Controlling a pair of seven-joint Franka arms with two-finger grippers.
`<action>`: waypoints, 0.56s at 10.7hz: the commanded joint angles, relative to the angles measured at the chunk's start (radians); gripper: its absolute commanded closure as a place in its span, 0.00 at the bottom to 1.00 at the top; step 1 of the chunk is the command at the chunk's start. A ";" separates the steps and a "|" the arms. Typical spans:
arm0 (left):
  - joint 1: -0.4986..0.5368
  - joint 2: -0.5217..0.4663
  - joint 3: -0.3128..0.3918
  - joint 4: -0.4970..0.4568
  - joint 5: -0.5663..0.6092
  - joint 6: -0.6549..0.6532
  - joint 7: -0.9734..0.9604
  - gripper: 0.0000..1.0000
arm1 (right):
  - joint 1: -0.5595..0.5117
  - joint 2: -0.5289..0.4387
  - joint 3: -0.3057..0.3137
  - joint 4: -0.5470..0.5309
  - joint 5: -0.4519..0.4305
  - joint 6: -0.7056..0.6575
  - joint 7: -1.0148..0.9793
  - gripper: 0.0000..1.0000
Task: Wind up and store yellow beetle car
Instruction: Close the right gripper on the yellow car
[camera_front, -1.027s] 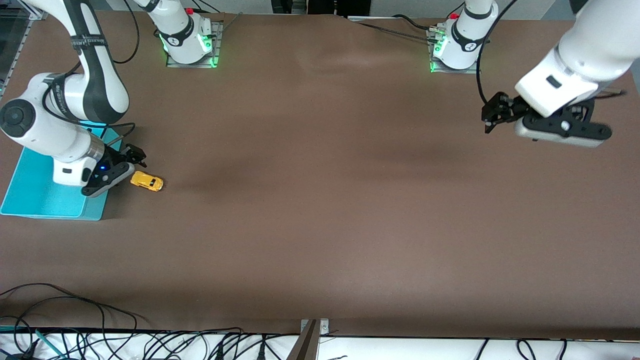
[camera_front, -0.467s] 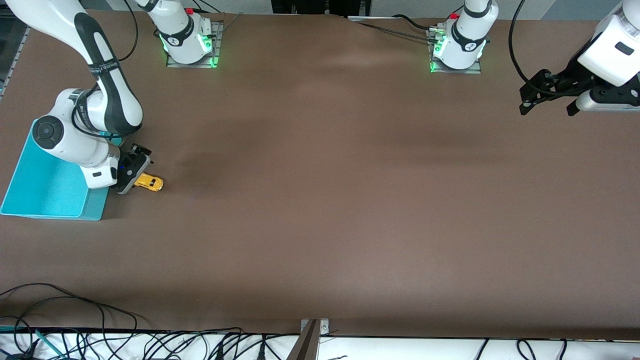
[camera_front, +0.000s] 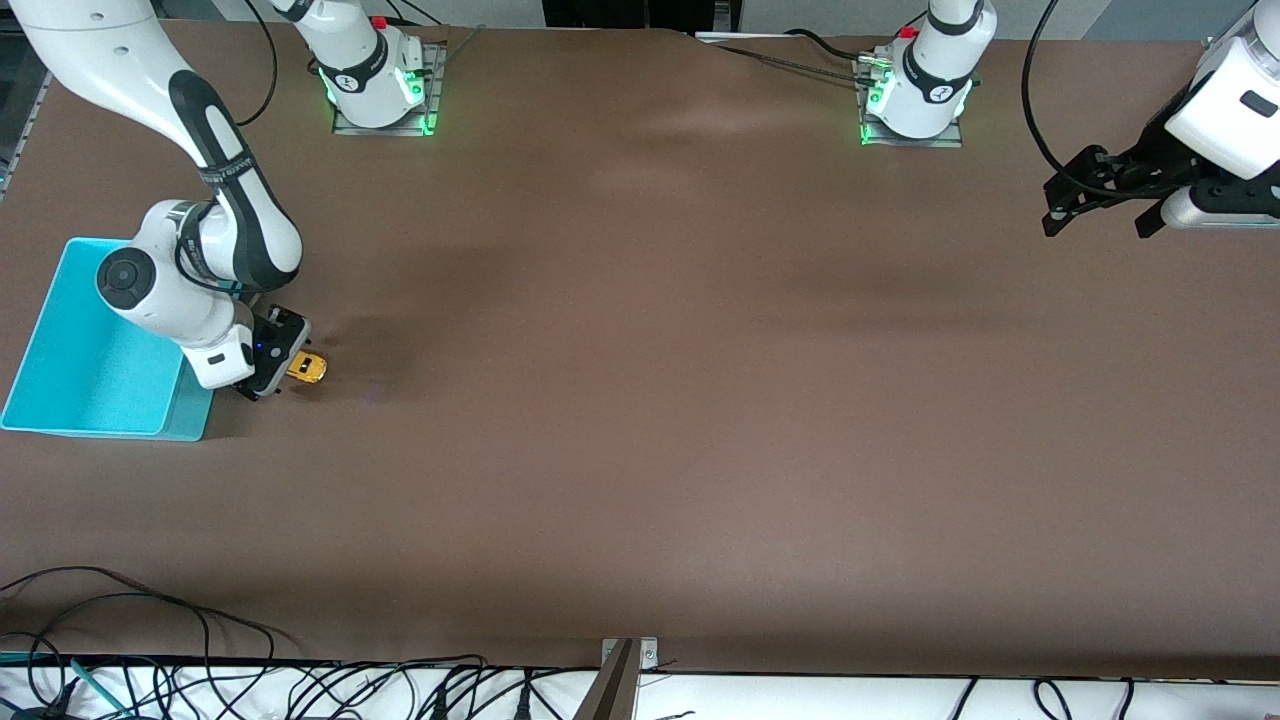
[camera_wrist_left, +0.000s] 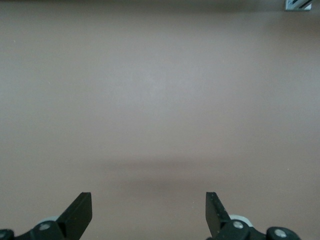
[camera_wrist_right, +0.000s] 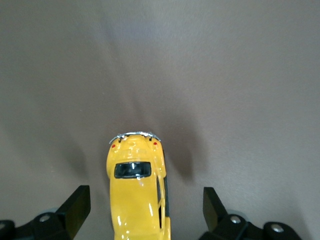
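Note:
My right gripper should close on the car's body now, because the yellow car's body (camera_front: 306, 366) (camera_wrist_right: 137, 205) is between its fingers.
The yellow beetle car (camera_front: 309, 369) stands on the brown table beside the teal bin (camera_front: 90, 370), toward the right arm's end. My right gripper (camera_front: 284, 371) is low over the car and open. In the right wrist view the car (camera_wrist_right: 137, 190) lies lengthwise between the two black fingertips (camera_wrist_right: 77, 205), with a gap on each side, so neither finger touches it. The car's end toward the wrist is hidden under the hand. My left gripper (camera_front: 1096, 222) hangs open and empty in the air over the left arm's end of the table. The left wrist view shows its gripper (camera_wrist_left: 149, 210) above bare table.
The teal bin is empty where it shows; the right arm's elbow hangs over part of it. Loose cables (camera_front: 120, 640) run along the table edge nearest the front camera, beside a metal bracket (camera_front: 625, 660). The arm bases (camera_front: 375, 80) stand at the edge farthest from that camera.
My right gripper has turned above the car and come down around it. The left arm drew back toward its end of the table, then held still.

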 joint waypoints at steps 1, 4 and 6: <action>-0.020 0.043 0.016 0.072 -0.014 -0.017 -0.007 0.00 | -0.012 0.000 0.008 -0.001 -0.003 0.016 -0.039 0.15; -0.019 0.049 0.014 0.068 -0.014 -0.026 0.001 0.00 | -0.011 -0.010 0.008 0.002 -0.002 0.001 -0.050 0.55; -0.008 0.050 0.016 0.068 -0.014 -0.060 0.004 0.00 | -0.011 -0.029 0.008 0.002 -0.002 -0.035 -0.050 0.85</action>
